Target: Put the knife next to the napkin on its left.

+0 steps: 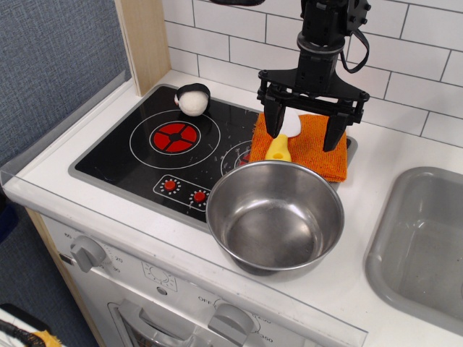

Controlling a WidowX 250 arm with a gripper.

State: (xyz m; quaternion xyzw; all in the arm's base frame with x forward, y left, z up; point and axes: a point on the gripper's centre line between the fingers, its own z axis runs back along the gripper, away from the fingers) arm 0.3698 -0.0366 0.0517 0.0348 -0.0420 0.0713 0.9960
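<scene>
I will next pick up the knife by its yellow handle, and then I can set it back down on the napkin.
The knife, yellow handle and short white blade, lies on the left part of the orange napkin at the back right of the stove top. My black gripper hangs open just above the napkin. Its left finger is beside the knife's blade and its right finger is over the napkin's right half. Nothing is held.
A steel bowl stands at the front, just before the napkin. A white ball in a black cup sits at the stove's back left. A grey sink is to the right. The tiled wall is close behind.
</scene>
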